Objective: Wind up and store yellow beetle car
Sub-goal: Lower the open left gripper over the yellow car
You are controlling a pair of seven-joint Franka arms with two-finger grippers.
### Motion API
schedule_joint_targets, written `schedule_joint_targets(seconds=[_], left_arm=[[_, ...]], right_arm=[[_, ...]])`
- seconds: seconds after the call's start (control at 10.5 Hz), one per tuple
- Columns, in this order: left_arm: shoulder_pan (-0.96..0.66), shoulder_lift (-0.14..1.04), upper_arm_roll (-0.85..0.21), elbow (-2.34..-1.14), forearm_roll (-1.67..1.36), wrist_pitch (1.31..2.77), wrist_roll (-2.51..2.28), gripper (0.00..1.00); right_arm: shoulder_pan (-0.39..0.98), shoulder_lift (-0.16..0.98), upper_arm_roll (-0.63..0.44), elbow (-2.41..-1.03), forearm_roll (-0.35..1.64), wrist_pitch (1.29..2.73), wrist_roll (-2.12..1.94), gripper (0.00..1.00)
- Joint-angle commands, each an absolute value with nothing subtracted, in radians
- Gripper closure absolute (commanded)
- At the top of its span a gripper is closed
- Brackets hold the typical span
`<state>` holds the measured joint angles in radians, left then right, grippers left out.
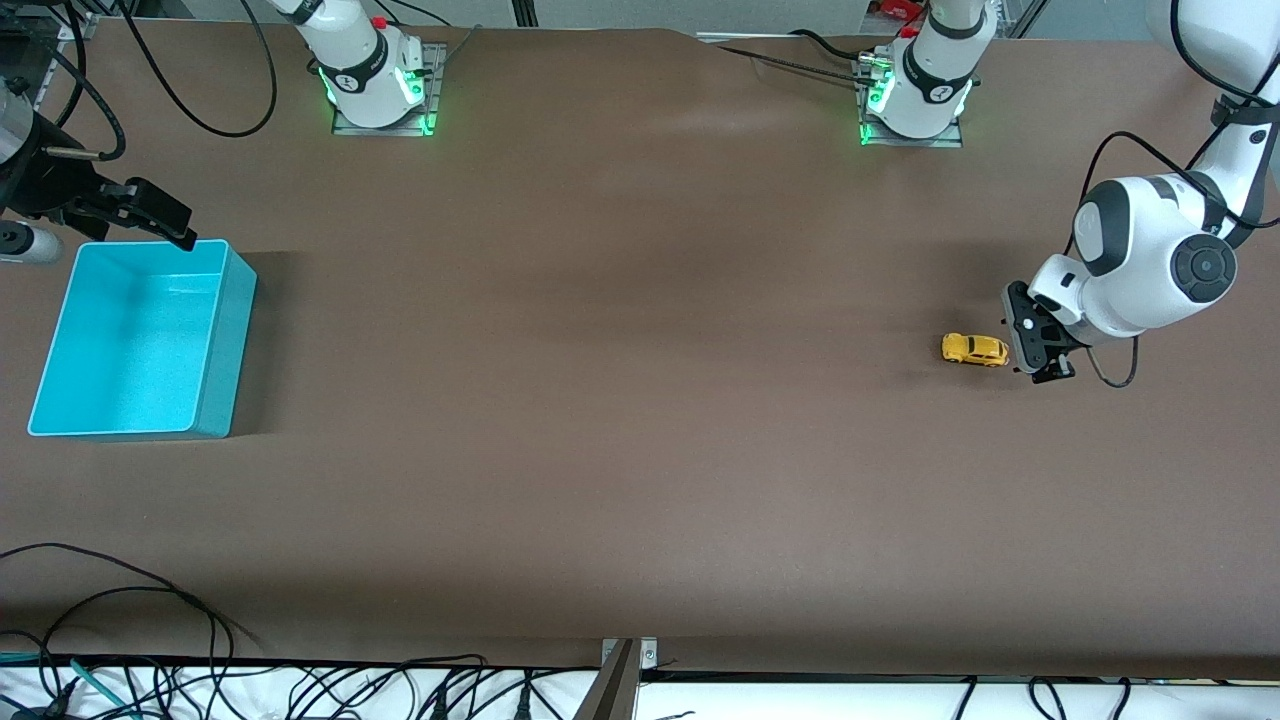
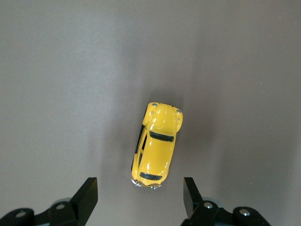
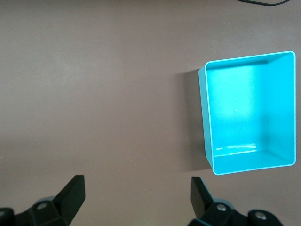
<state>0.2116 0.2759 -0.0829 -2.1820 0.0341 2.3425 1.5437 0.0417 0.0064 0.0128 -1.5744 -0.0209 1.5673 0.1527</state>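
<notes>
I will next pick up the yellow beetle car with my left gripper by the sides of its cabin (image 1: 980, 346) (image 2: 154, 157), to wind it up along the tabletop.
The yellow beetle car (image 1: 975, 349) stands on its wheels on the brown table toward the left arm's end. My left gripper (image 1: 1037, 350) hangs low beside it, on the side toward the left arm's end of the table. In the left wrist view the yellow beetle car (image 2: 157, 143) lies just ahead of the open left gripper (image 2: 140, 189), one end at the mouth of the jaws, with no finger touching it. My right gripper (image 1: 165, 225) waits open by the turquoise bin (image 1: 225, 340), with only bare table under the right gripper (image 3: 136, 188).
The turquoise bin (image 3: 206, 117) stands with nothing in it at the right arm's end of the table. Cables (image 1: 150, 610) lie along the table edge nearest the front camera. The two arm bases (image 1: 375, 90) stand at the edge farthest from that camera.
</notes>
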Motion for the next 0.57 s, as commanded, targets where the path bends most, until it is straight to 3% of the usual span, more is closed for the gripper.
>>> schedule_joint_targets(seconds=[0.0,0.48], left_arm=[[0.215,0.299,-0.087,-2.192,0.038,2.356,1.586,0.10],[0.213,0.333,-0.135,-2.191,0.047,2.368,1.601,0.02]], right_arm=[[0.041,0.008,0.014,-1.555,-0.025,1.562,0.156,0.00],[0.040,0.008,0.006,-1.555,-0.026,1.557,0.150,0.00]])
